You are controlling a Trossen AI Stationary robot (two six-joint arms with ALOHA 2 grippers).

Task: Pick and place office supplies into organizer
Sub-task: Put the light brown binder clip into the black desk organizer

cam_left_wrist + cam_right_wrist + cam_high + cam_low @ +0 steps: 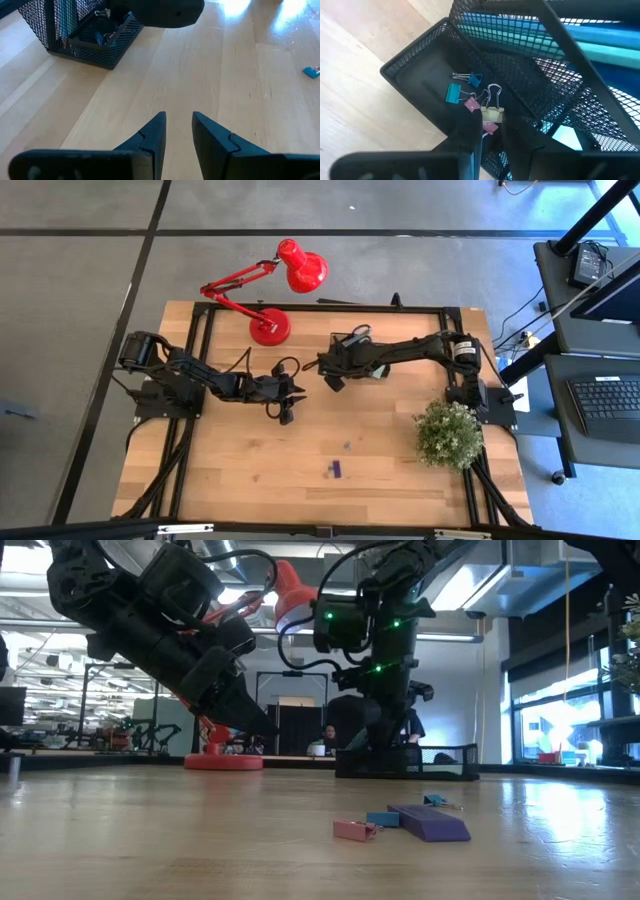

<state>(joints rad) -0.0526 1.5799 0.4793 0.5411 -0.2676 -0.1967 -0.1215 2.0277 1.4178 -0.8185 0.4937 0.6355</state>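
The pale clip is inside the low compartment's rim, over the other clips. It would stay there, so I should open my right gripper now.
The black mesh organizer stands at the table's far middle, with light-blue pencils upright in its taller section. My right gripper reaches down into its low compartment, shut on a pale binder clip. Blue, teal and pink clips lie on the compartment floor. My left gripper hovers open over bare wood, left of the organizer, with nothing between its fingers. My right gripper pinches the pale clip's body between its two fingertips. The fingers come from above, slanting down into the low compartment. The clip's wire loops stick out beyond the fingertips. I cannot tell whether the clip touches the compartment floor.
A red desk lamp stands at the far left and a green plant at the right edge. A purple piece, a pink clip and blue clips lie on the near middle of the table. A black frame borders the top.
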